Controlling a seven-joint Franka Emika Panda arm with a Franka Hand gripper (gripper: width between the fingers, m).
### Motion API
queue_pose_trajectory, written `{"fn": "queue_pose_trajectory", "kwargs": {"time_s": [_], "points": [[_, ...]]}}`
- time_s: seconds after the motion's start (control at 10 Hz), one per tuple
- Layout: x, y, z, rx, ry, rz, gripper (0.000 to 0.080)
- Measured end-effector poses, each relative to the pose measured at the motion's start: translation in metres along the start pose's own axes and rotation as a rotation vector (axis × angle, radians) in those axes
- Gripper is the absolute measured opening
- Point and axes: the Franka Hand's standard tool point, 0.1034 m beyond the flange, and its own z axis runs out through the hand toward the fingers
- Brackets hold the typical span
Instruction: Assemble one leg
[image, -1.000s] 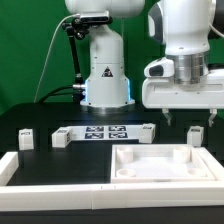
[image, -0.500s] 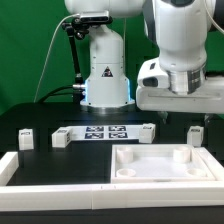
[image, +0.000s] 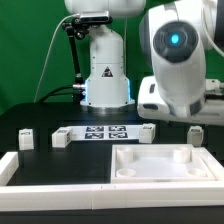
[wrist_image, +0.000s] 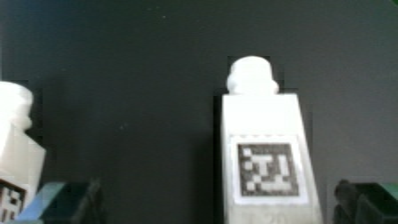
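The robot's fingertips are above the tagged white leg, so they would miss the leg if they closed now. The gripper should go about 3 cm across, to center over the leg, and about 2 cm lower first, then close on the leg.
In the wrist view a leg (wrist_image: 267, 140), a white post with a rounded tip and a square black-and-white tag, lies on the black table. My gripper (wrist_image: 214, 205) is open, with one dark fingertip (wrist_image: 64, 200) on one side of the leg and the other on its far side, not touching it. A second leg (wrist_image: 15, 130) shows at the picture's edge. In the exterior view the arm's wrist (image: 175, 70) hangs over the leg (image: 193, 135) at the exterior view's right; the fingers are hidden there.
A large flat white piece with recesses (image: 160, 163) lies at the front right. The marker board (image: 103, 132) lies mid-table. More legs lie on the table (image: 27, 138) (image: 60, 139) (image: 147, 131). A white rail (image: 50, 178) runs along the front. The robot base (image: 105, 75) stands behind.
The wrist has swung and turned toward the exterior view's left and come lower. The fingers, visible a second ago, are now hidden behind the arm. No parts have moved.
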Motion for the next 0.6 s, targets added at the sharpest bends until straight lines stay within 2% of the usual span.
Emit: {"fn": "queue_pose_trajectory", "kwargs": {"time_s": [0.3,0.6], "points": [[-0.001,-0.009,0.021,-0.01,0.035,-0.008,0.0649],[-0.002,-0.011,0.03,-0.021,0.032,0.016,0.0649]]}}
